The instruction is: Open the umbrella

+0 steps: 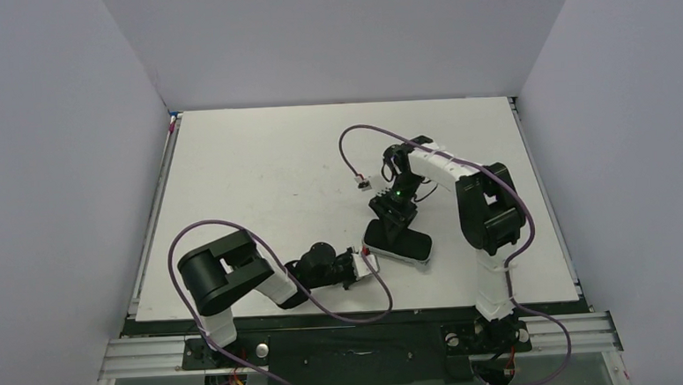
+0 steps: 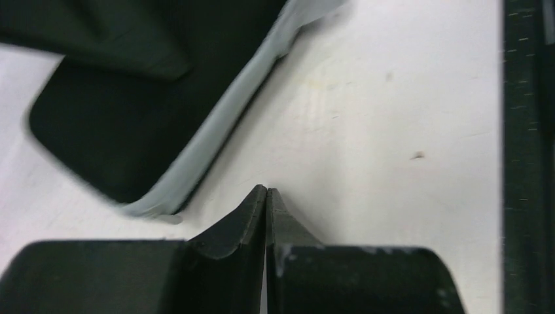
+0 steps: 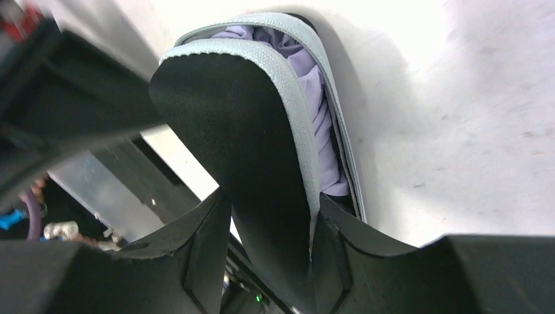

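The case (image 1: 409, 244) would stay if the left gripper lifted now, because its closed fingers are short of the case's pale zip edge (image 1: 398, 257).
A flat black case (image 1: 409, 244) with a pale grey zip edge lies near the table's front middle. In the right wrist view its lid flap (image 3: 242, 131) stands raised, and the umbrella's pale lavender fabric (image 3: 314, 98) shows folded inside. Shaft and handle are hidden. My right gripper (image 1: 390, 218) reaches down from behind, and its jaws (image 3: 271, 222) are closed around the lid flap. My left gripper (image 1: 365, 263) is shut and empty, low over the table beside the case's left end. In the left wrist view its tips (image 2: 266, 191) stay just clear of the case (image 2: 118, 124).
A white table (image 1: 258, 179) sits between pale walls on three sides. A black rail (image 2: 527, 157) runs along the table's near edge. Purple cables (image 1: 354, 156) loop over the table from both arms.
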